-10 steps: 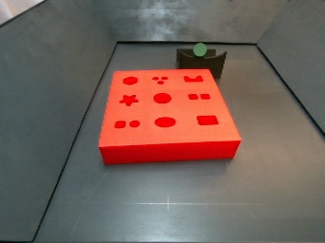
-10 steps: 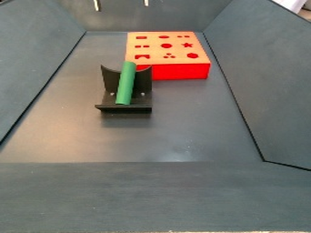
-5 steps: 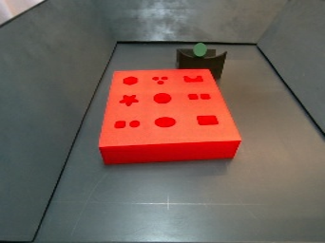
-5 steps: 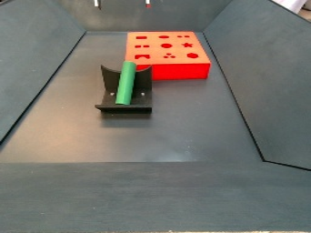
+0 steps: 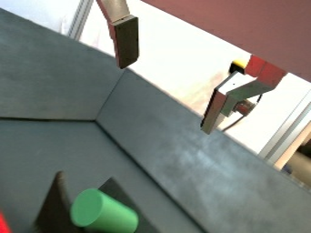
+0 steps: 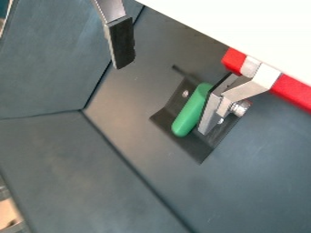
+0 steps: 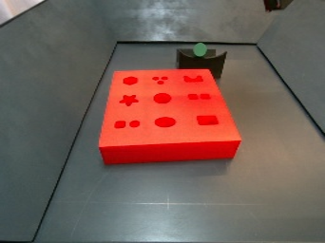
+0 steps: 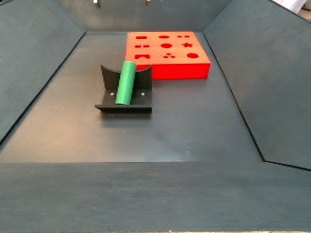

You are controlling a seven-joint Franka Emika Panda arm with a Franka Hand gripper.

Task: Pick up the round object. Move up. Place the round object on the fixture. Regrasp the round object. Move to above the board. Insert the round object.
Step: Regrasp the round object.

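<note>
The gripper takes the green peg by its upper end next. This keeps the peg's lower end free for the round hole in the red board.
The round object, a green peg (image 8: pixel 124 83), rests in the notch of the fixture (image 8: pixel 112 106), apart from the board (image 8: pixel 168 54). In a side view its green end (image 7: pixel 200 49) shows above the fixture (image 7: pixel 206 66), behind the red board (image 7: pixel 165 119). My gripper (image 6: pixel 169 75) hangs open and empty high above the peg (image 6: pixel 190 110) and the fixture (image 6: pixel 170 121). Both wrist views show the gripper (image 5: pixel 172 75) with wide-apart fingers (image 5: pixel 125 42) and the peg (image 5: pixel 102 209) far below. Only its fingertips (image 8: pixel 97 3) reach into a side view.
Dark grey sloping walls (image 8: pixel 43 82) enclose the floor (image 8: pixel 158 136) on all sides. The board's edge (image 6: pixel 286 91) shows red in a wrist view. A dark part (image 7: pixel 275 4) sits in the top right corner of a side view.
The fingertips have stayed at the top edge of a side view. A dark part has come into the top right corner of a side view. Peg, fixture and board are unmoved.
</note>
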